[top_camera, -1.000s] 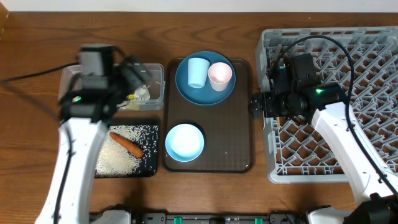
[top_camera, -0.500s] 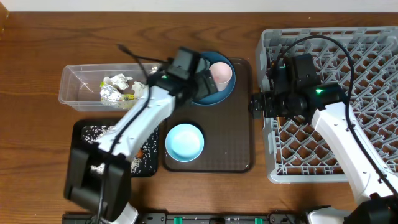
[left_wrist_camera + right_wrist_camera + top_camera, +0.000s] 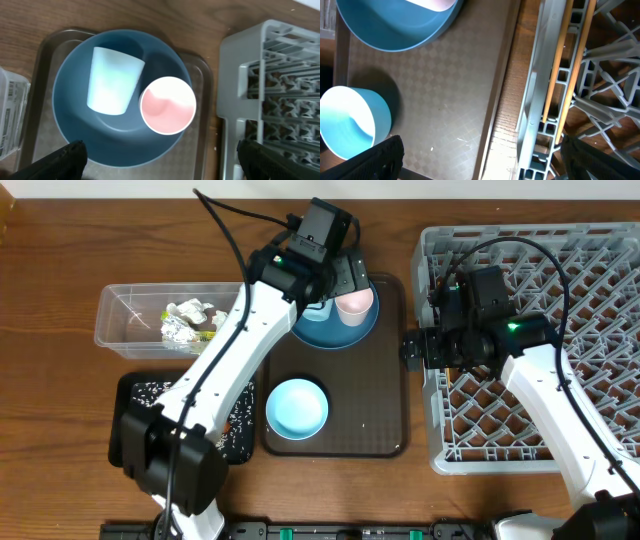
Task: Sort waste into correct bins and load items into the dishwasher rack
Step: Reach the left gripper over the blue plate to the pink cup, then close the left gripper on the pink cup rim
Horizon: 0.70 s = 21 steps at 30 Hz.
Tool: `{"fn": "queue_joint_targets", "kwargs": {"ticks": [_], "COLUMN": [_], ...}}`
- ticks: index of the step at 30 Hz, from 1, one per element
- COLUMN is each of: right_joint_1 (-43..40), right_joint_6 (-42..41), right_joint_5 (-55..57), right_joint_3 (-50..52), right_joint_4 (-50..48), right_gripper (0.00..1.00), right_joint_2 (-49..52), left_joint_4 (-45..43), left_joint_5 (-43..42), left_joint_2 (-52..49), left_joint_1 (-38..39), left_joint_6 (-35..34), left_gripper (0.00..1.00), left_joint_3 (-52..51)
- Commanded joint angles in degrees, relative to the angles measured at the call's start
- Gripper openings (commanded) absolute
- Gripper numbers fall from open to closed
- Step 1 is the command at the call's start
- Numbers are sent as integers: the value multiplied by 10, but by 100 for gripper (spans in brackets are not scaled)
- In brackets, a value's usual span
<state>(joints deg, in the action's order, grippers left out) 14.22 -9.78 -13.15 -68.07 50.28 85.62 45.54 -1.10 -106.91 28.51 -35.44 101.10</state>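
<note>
The robot's left gripper needs to pinch the pale pink cup next by its open rim (image 3: 354, 321) (image 3: 171, 132), one finger inside, so the cup's body stays free to hand over to the right gripper.
The round blue plate (image 3: 325, 332) (image 3: 115, 142) lies on the brown serving tray and carries a light blue cup (image 3: 114, 80) on its side and an upright pale pink cup (image 3: 354, 302) (image 3: 167, 105). My left gripper (image 3: 343, 280) (image 3: 160, 167) hovers open above the plate's near edge, with nothing between its fingers. My right gripper (image 3: 412, 350) (image 3: 480, 160) is open and empty over the gap between the tray and the dishwasher rack (image 3: 430, 240) (image 3: 537, 85). Two chopsticks (image 3: 554, 70) lie in the rack. The light blue bowl (image 3: 297, 408) (image 3: 350, 120) stands on the tray.
The clear tub (image 3: 125, 325) at the left holds crumpled paper (image 3: 190, 311) and a wrapper (image 3: 178, 330). The black tray (image 3: 135, 395) below it has rice grains (image 3: 150, 388); my left arm covers much of it, hiding the carrot. The brown serving tray (image 3: 370, 410) fills the middle.
My left arm swung right from the clear tub to above the blue plate, uncovering the tub. The right arm stayed still. Both grippers remained open.
</note>
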Motion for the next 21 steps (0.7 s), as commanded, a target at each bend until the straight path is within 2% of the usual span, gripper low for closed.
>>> {"fn": "queue_joint_targets", "kwargs": {"ticks": [1,6,9,13,18,21], "right_joint_1": [4,4,4,4,4,4], "right_joint_6": [4,4,4,4,4,4], "right_joint_5": [-4,-4,-4,-4,-4,-4], "right_joint_3": [2,2,2,2,2,2], "right_joint_4": [1,0,1,1,0,1], "right_gripper": [99,99,99,99,99,99], "right_joint_2": [-10,-10,-10,-10,-10,-10], "left_joint_4": [1,2,-4,-18,-27,-25], "left_joint_5": [12,12,12,12,13,44], "left_joint_2": [-29,-70,-99,-120,-134,-135], "left_joint_1": [-1,8,17,23,24,24], "left_joint_6": [4,-22,-22,-22,-21,-21], "left_gripper": [98,99,79,66,62,45], "left_joint_3": [2,-5,-5,-5,-5,-5]}}
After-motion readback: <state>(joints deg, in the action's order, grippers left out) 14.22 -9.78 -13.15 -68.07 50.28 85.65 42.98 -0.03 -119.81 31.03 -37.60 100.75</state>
